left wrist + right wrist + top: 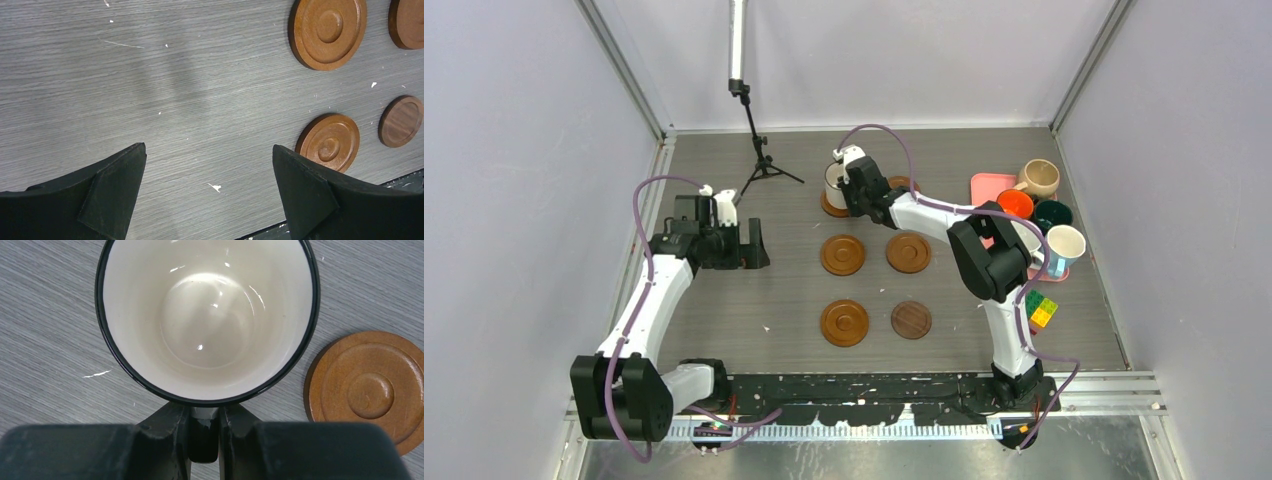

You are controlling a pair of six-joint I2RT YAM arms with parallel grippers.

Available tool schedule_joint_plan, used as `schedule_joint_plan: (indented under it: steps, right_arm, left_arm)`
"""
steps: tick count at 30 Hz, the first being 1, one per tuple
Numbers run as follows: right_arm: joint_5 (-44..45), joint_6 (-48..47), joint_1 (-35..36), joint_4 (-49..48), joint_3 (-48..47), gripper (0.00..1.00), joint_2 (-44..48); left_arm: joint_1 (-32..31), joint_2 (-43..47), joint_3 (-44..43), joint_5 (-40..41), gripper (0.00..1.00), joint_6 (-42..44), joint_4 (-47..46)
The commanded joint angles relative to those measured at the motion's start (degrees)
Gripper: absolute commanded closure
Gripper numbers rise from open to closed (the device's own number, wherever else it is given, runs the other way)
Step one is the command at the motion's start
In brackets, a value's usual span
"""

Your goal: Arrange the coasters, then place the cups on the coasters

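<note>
The white cup's base (835, 201) is upright inside the brown coaster's edge (830, 210) and the cup would stay upright, so the robot's right gripper needs to open.
My right gripper (204, 415) is shut on the handle of a white cup (207, 315) with a black rim. In the top view this cup (833, 177) stands upright over a brown coaster (833, 209) at the back of the table, and I cannot tell whether it rests on it. Another coaster (369, 388) lies just to its right. Two rimmed coasters (842, 254) (908, 252) lie mid-table. Nearer the arms lie a third (844, 323) and a darker flat one (911, 320). My left gripper (207, 165) hangs open and empty over bare table at the left.
Beige (1039, 178), orange (1015, 204), dark green (1053, 214) and light blue (1064, 245) cups cluster at the right on and around a pink tray (989, 186). Coloured toy bricks (1040, 310) lie nearer the arms. A small black tripod (762, 160) stands at the back left.
</note>
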State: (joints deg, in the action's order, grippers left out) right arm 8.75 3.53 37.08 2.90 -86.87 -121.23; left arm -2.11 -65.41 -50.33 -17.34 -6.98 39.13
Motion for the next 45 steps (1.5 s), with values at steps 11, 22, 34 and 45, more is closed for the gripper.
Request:
schedule_joint_plan:
  steps: [11, 22, 34, 45]
  right_arm:
    - [0.3, 1.0, 0.5, -3.3, -1.2, 0.54, 3.5]
    - [-4.3, -1.4, -0.8, 3.3, 1.4, 0.22, 11.9]
    - [-24.9, -0.7, -16.0, 26.5, -5.7, 0.17, 22.5]
    - [-24.5, -0.7, -39.9, 44.5, -9.9, 0.18, 29.4]
  left_arm:
    - [0.4, 0.1, -2.0, -1.5, 0.00, 1.2, -0.3]
    - [0.3, -3.5, -6.1, -4.8, 0.00, 6.5, 5.7]
    - [-0.4, -7.3, -10.3, -5.1, 0.00, 13.8, 5.0]
    - [-0.6, -10.1, -11.4, -5.6, 0.00, 14.3, 3.1]
